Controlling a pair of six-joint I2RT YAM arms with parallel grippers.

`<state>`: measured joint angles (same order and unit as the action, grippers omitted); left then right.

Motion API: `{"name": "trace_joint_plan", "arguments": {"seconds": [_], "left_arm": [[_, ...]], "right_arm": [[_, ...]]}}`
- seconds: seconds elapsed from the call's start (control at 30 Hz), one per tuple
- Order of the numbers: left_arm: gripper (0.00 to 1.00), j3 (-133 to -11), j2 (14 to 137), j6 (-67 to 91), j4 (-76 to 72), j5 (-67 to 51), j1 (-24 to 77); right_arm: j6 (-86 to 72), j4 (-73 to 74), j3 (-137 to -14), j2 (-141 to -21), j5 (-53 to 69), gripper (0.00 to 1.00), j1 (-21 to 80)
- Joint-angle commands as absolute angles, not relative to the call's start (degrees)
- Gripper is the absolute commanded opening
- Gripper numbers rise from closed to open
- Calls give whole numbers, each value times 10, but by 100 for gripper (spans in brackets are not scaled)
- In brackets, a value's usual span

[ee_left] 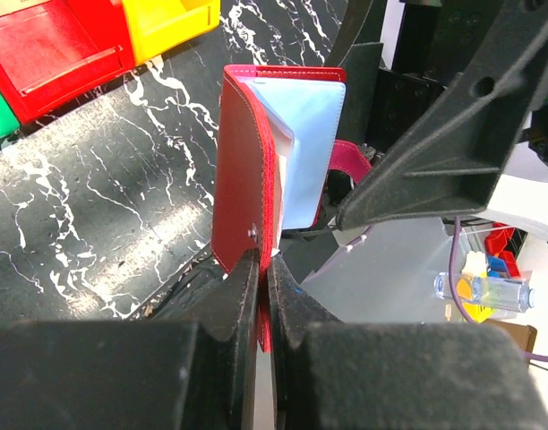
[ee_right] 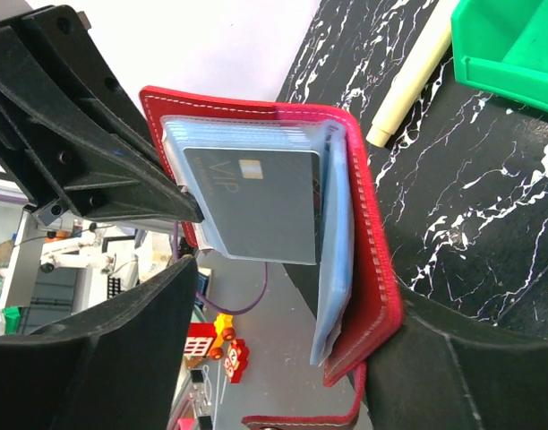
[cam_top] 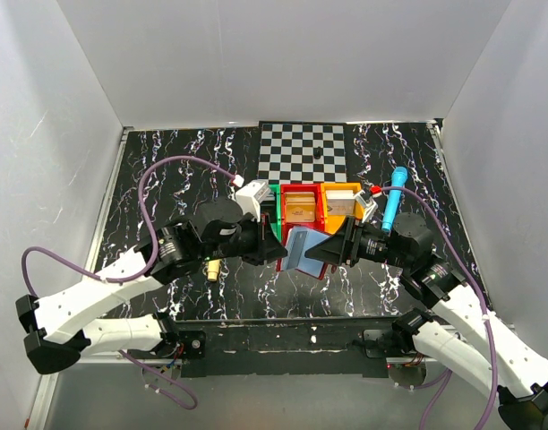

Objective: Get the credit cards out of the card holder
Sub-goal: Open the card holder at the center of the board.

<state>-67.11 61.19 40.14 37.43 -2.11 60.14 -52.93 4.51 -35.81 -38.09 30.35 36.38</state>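
The red cover leaf's corner and blue sleeve reach past the right gripper's fingers, between both fingers, so it is now time to close on the card holder.
The card holder is held off the table between the two arms, its dark red cover spread to show pale blue sleeves. My left gripper is shut on the edge of one cover leaf. In the right wrist view a grey credit card marked VIP sits in the top clear sleeve. My right gripper stands open around the holder's lower end. The other red leaf lies against one of its fingers. The pale blue sleeves reach into the wide gap to the other finger. Any further cards are hidden in the sleeves.
Green, red and orange bins stand just behind the holder, before a checkerboard. A blue thing with a rounded head and long handle lies right of the bins. A cream stick lies on the black marbled table under the left arm.
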Motion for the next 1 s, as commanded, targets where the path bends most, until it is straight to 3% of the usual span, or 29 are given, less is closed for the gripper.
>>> {"name": "trace_joint_plan", "arguments": {"seconds": [0.0, 0.57, 0.67, 0.83, 0.97], "left_arm": [[0, -658, 577, 412, 341, -25, 604], [0, -515, 470, 465, 215, -48, 604], [1, -474, 440, 480, 185, -38, 604], [19, -409, 389, 499, 125, -22, 603], [23, -372, 362, 511, 112, 14, 603]], "right_arm": [[-536, 13, -365, -374, 309, 70, 362], [-510, 60, -375, -367, 325, 1, 362], [-498, 76, -375, -367, 324, 1, 362], [-485, 83, -372, -372, 331, 1, 362], [-474, 84, -367, -378, 330, 1, 362]]}}
